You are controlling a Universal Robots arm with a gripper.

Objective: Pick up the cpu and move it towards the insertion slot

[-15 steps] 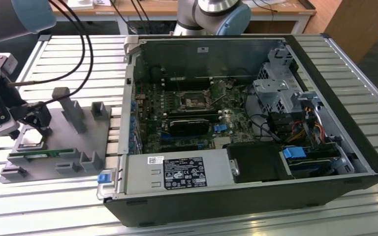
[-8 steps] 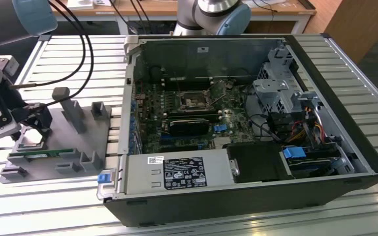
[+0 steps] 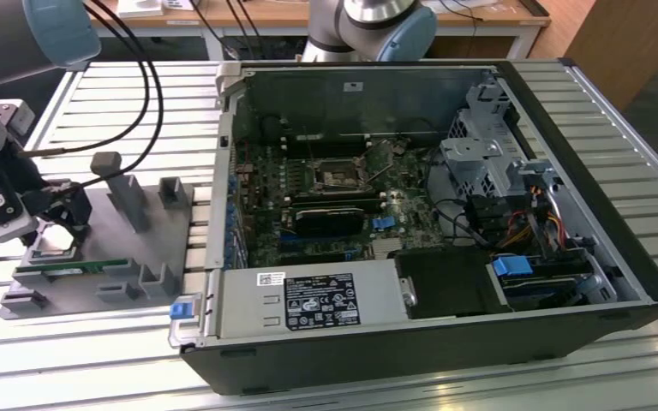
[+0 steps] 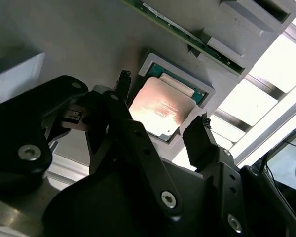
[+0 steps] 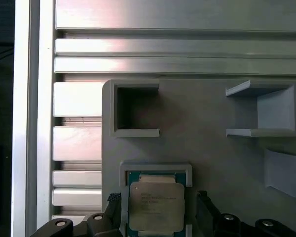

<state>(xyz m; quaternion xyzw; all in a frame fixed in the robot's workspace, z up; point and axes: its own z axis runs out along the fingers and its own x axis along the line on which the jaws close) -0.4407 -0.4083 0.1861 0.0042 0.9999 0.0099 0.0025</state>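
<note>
I need to close my gripper, and it would hold the CPU: my gripper's fingers are down on both sides of the CPU at the grey nest.
The cpu [image 3: 55, 245] lies flat in a shallow square nest on the grey fixture plate [image 3: 100, 287], at the exterior view's left. Its silvery top shows in both wrist views [image 4: 160, 111] [image 5: 155, 207]. My gripper [image 3: 59, 224] hangs right over it, open, with one dark finger on each side of the nest [image 4: 163, 101] [image 5: 158, 200], and the fingertips [image 4: 201, 126] stand clear of the chip's edges. The insertion slot [image 3: 337, 175] is the shiny square socket on the motherboard inside the open computer case, well off toward the exterior view's right.
A green memory stick [image 3: 72, 268] lies on the fixture just beside the cpu. Grey posts [image 3: 133, 201] rise from the plate between the gripper and the case wall [image 3: 229, 154]. A black card [image 3: 329, 218] sits below the socket. Cables [image 3: 152, 94] hang over the slatted table.
</note>
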